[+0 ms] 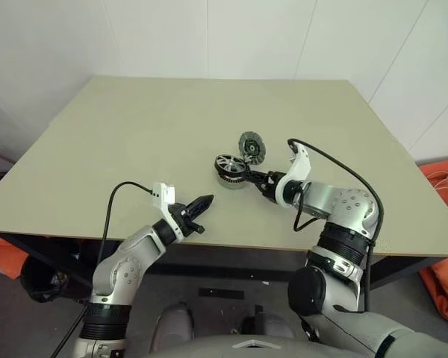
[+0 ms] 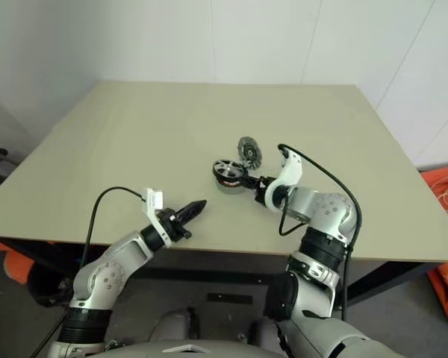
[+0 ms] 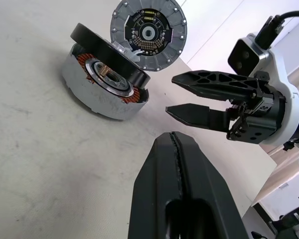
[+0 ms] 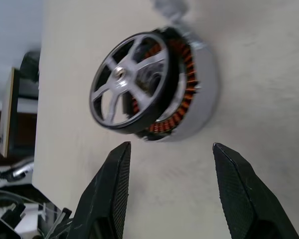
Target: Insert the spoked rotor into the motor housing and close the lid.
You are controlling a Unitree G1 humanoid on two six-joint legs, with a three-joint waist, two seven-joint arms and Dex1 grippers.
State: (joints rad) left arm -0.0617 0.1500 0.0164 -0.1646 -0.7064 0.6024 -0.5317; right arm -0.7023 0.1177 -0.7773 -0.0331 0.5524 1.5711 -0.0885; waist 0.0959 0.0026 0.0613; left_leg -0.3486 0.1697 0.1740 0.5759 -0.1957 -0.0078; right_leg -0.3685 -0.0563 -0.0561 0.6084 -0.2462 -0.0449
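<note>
My right gripper picks up the spoked rotor by its dark rim [image 1: 219,163] next, to seat it into the motor housing [image 1: 230,177].
The motor housing [image 1: 230,177] sits near the middle of the table, its copper windings [image 4: 182,84] showing around the side. The spoked rotor [image 4: 125,83], silver spokes in a dark rim, rests crooked on top of the housing, one side raised. Just behind the housing is the lid [image 1: 252,146], a grey disc with its patterned face [image 3: 148,31] turned toward me. My right gripper [image 1: 255,179] stands open right beside the housing, with nothing between its fingers [image 4: 114,184]. Nearer the table's front edge, my left gripper [image 1: 200,205] is shut and empty, pointing at the housing.
The beige table [image 1: 134,134] carries nothing else, and its front edge runs just under both arms. White walls stand behind it. Orange material [image 1: 444,224] lies on the floor to the right of the table.
</note>
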